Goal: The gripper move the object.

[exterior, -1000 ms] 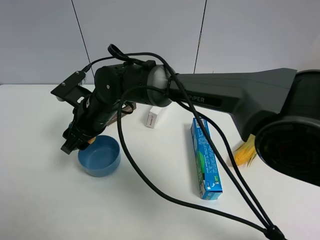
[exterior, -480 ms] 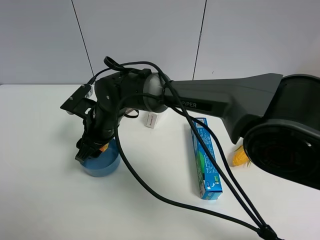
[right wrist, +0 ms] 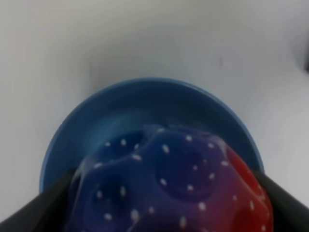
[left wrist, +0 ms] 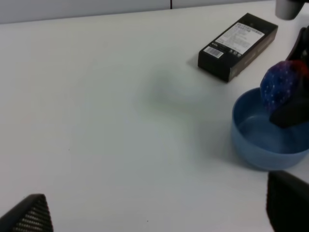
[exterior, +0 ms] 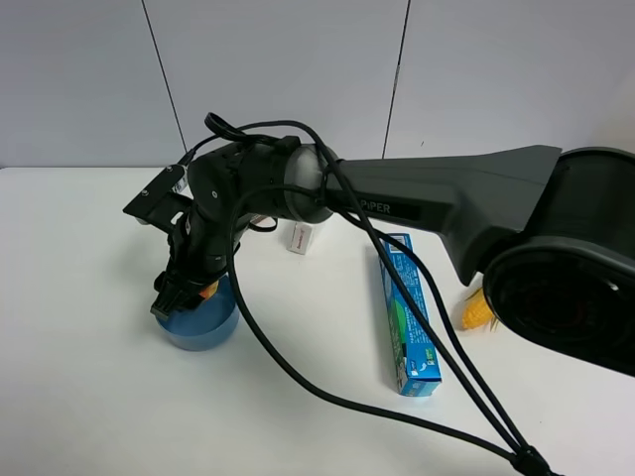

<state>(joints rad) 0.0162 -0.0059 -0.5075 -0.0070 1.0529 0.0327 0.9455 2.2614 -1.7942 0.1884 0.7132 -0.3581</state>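
The blue bowl's rim [exterior: 236, 297] curves around both sides of the bumpy ball [exterior: 206, 291] in my fingers. My right gripper is ready to release and needs to open now.
My right gripper [exterior: 177, 297] reaches across to the left side of the table and is shut on the bumpy ball [exterior: 206, 291]. It holds the ball just over the far part of a blue bowl [exterior: 206, 329]. The right wrist view shows the ball [right wrist: 174, 188], blue-purple and red with pale specks, between the two fingers [right wrist: 50, 205] with the bowl [right wrist: 120, 106] right beneath. The left wrist view shows the ball [left wrist: 282, 87] above the bowl [left wrist: 258, 145]. My left gripper [left wrist: 159, 210] is open and empty, high over bare table.
A blue-green long box [exterior: 407, 317] lies right of the bowl. A small white box [exterior: 301, 236] stands behind the arm. A black box [left wrist: 239, 46] lies beyond the bowl. A yellow corn cob [exterior: 476, 310] lies at the right. Black cables [exterior: 327, 392] trail across the table.
My right gripper has swung right and down with the ball, from left of the bowl to over its rim. In the last half second it has barely moved.
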